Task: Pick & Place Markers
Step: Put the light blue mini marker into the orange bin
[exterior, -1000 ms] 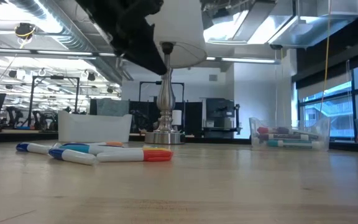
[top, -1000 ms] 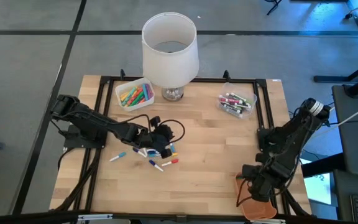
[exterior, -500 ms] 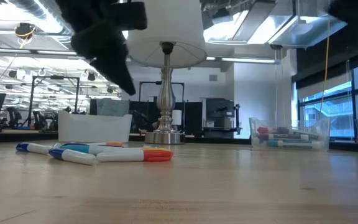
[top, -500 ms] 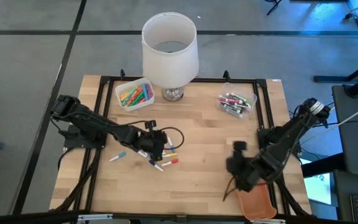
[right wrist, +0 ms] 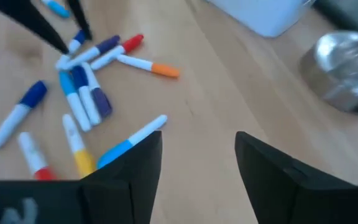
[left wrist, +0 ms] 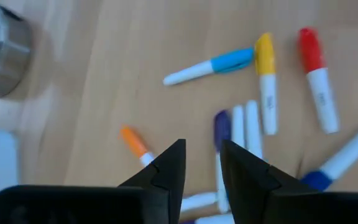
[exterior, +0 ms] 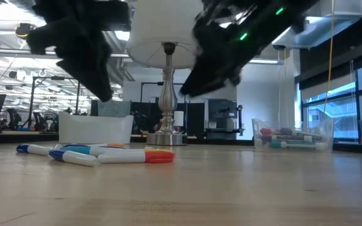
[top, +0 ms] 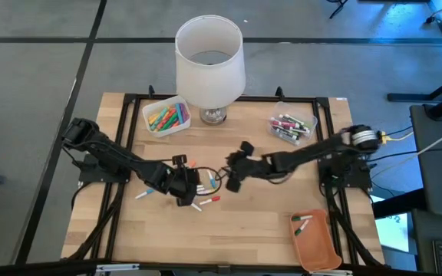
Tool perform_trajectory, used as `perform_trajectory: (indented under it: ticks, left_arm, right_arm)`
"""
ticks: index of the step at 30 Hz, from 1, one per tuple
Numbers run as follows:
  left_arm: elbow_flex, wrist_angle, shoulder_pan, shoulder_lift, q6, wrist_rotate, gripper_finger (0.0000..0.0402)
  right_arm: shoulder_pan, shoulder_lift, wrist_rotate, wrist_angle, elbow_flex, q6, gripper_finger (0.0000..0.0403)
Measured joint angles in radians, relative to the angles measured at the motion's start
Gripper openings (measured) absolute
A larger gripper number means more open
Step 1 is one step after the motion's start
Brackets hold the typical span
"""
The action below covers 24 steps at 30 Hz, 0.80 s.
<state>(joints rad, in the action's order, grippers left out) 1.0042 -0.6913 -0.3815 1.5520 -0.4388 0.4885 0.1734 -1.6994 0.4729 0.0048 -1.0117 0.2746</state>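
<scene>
The light-blue marker needs to go to the orange tray, so my right gripper should grab it by its blue cap (right wrist: 114,154) next.
Several capped markers (top: 202,196) lie loose on the wooden table's middle; in the low view the markers (exterior: 99,154) rest flat on their sides. My left gripper (top: 183,189) hangs open just above the pile's left side, with a purple marker (left wrist: 221,127) and an orange-capped one (left wrist: 134,142) beyond its tips (left wrist: 202,150). My right gripper (top: 232,177) hovers part open, at the pile's right side (right wrist: 197,142), above a blue-capped marker (right wrist: 129,145). In the low view both the left gripper (exterior: 99,91) and the right gripper (exterior: 190,88) are clear of the table.
A white-shaded lamp (top: 209,65) stands at the far middle. A white bin (top: 148,113) with bright markers sits to its left, a clear bin (top: 305,123) with markers to its right. An orange tray (top: 324,257) holding two markers lies at the near right corner.
My right arm has swung from over the orange tray at the near right corner across the table toward the left, ending beside the loose markers. My left gripper has shifted a little toward the near left and come lower over the pile. The markers have stayed put.
</scene>
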Motion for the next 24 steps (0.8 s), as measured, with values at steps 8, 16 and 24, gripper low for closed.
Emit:
perform_trajectory:
  ticks: [8, 16, 24]
  left_arm:
    - [0.0, -0.13, -0.029, 0.0, -0.091, 0.127, 0.0086]
    - [0.0, -0.146, -0.028, 0.0, -0.124, 0.138, 0.0086]
    - [0.0, -0.145, -0.028, 0.0, -0.124, 0.149, 0.0085]
  right_arm:
    - [-0.045, -0.255, -0.076, 0.01, -0.159, 0.009, 0.0202]
    - [-0.044, -0.363, -0.117, -0.047, -0.261, 0.032, 0.0202]
    - [-0.044, -0.4, -0.21, -0.06, -0.273, 0.037, 0.0195]
